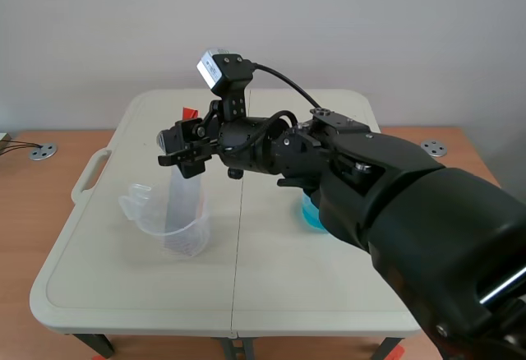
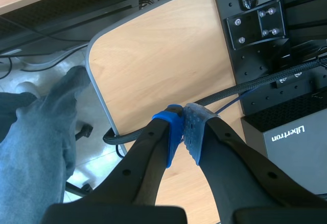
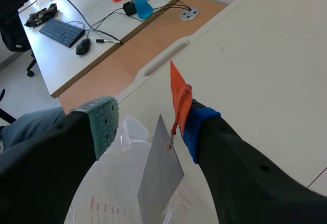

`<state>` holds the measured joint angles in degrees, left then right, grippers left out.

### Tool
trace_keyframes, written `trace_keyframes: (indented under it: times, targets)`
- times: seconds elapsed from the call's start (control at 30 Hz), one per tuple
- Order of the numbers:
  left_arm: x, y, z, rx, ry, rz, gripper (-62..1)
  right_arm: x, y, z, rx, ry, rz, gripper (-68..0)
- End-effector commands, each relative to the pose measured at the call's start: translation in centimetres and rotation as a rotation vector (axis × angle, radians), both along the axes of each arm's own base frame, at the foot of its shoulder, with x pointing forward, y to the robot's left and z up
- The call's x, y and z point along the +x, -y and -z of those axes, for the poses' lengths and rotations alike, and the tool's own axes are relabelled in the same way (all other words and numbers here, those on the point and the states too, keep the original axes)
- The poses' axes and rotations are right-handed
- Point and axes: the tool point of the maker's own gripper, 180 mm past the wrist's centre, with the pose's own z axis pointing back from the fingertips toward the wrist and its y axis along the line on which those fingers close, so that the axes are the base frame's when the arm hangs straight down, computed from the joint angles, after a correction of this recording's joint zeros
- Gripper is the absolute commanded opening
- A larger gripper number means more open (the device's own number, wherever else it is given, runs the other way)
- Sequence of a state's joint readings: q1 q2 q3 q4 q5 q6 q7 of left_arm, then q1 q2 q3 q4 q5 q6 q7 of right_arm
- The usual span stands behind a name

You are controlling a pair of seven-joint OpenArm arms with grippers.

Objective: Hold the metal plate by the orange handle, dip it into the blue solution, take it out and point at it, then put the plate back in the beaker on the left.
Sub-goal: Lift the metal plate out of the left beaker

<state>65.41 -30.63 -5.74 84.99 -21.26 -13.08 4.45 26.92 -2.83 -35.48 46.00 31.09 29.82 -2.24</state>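
Observation:
My right gripper should dip the metal plate into the blue solution, so it needs to grab the plate by its orange handle next.
A clear beaker stands on the left half of the white table. The grey metal plate leans inside it, its orange handle sticking up. My right gripper hangs just over the beaker, open. In the right wrist view the handle rests against the blue-padded finger, while the grey-green pad stands well clear of the plate. The blue solution shows partly behind the right arm. My left gripper is shut on nothing, away from the table over a wooden desk.
The right arm crosses the table from the right and hides most of the blue beaker. A carry slot is cut into the table's left edge. A desk with a keyboard stands beyond the table.

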Motion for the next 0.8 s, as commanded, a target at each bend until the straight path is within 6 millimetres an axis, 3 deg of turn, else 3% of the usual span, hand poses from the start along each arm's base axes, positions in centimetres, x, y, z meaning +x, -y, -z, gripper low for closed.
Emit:
trace_keyframes:
  times: [0.0,0.1,0.3,0.5,0.77]
  targets:
    - [0.0,0.5,-0.3,-0.014,0.005,0.001,-56.4,1.1,0.1,-2.5,0.051,0.064,0.013,-43.2]
    - [0.0,0.5,-0.3,-0.014,0.005,0.001,-56.4,1.5,0.6,-3.1,0.077,0.089,0.035,-44.0]
    - [0.0,0.5,-0.3,-0.014,0.005,0.001,-56.4,1.6,1.1,-3.0,0.075,0.094,0.040,-66.4]
    - [0.0,0.5,-0.3,-0.014,0.005,0.001,-56.4,1.6,1.1,-3.0,0.074,0.095,0.038,-66.1]
    - [0.0,0.5,-0.3,-0.014,0.005,0.001,-56.4,-0.8,-0.4,-4.1,0.137,0.107,-0.111,-66.1]
